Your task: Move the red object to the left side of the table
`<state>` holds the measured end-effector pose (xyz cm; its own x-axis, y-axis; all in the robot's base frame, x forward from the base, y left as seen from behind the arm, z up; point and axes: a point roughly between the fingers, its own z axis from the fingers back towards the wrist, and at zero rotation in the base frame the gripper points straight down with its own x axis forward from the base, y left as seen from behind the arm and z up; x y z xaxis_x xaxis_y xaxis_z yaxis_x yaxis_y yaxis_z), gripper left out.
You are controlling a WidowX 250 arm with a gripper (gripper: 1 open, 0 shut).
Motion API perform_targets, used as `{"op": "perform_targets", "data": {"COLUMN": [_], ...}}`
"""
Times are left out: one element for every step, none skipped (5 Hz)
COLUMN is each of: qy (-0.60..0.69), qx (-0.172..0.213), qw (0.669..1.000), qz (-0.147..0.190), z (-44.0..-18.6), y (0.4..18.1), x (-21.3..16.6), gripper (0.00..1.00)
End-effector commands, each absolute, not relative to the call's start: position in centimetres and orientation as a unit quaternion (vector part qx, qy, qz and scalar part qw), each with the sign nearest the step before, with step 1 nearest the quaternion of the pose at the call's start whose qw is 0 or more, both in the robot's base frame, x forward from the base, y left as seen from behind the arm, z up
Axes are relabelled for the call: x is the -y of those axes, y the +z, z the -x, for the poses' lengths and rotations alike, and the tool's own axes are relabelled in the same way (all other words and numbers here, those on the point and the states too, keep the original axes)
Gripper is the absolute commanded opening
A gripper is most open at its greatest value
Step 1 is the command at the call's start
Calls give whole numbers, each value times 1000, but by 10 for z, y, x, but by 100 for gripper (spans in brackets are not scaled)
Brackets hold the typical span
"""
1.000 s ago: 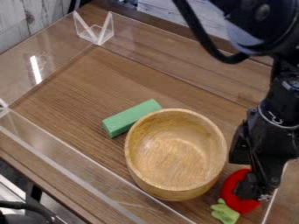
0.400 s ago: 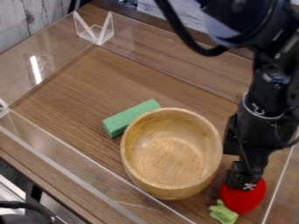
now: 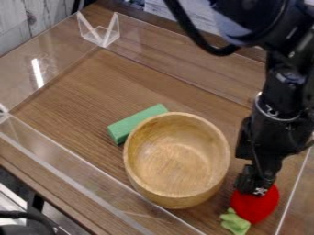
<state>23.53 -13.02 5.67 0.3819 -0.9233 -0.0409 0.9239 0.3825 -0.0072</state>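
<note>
My gripper grabs the red fruit by its rounded body (image 3: 256,205) next, to move it over to the clear stand's side of the table.
The red object (image 3: 262,208) is a small bright-red toy fruit with a light green leafy end (image 3: 233,222). It lies at the near right corner of the table (image 3: 73,92), just right of the wooden bowl. My black gripper (image 3: 254,188) points straight down right over the fruit's top, its fingertips at or just touching the red surface. The jaws stand open, and the fruit rests on the tabletop. The arm hides the fruit's upper back.
A large wooden bowl (image 3: 179,158) sits left of the fruit, nearly touching it. A green rectangular block (image 3: 138,124) lies against the bowl's far left rim. Low clear acrylic walls (image 3: 37,151) border the table, with a clear stand (image 3: 98,30) at the far left.
The arm has swung left and now stands upright over the fruit, showing more of its red body. The bowl has shifted slightly left. The jaws stayed open.
</note>
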Motion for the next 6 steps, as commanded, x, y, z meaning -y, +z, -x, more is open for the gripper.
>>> {"op": "perform_targets", "data": {"qy": [-563,-567,-560,-571,-578,-569], "qx": [11,12,9,9,15,24], "qw": [826,824,829,821,816,822], "qz": [-7,-1,3,0,-17,-35], "z": [-244,-246,-245,-253,-261,-263], "y": [66,63,51,52,69,86], "x": [135,134,132,131,128,121], "gripper": [100,100,0,0,0,0]}}
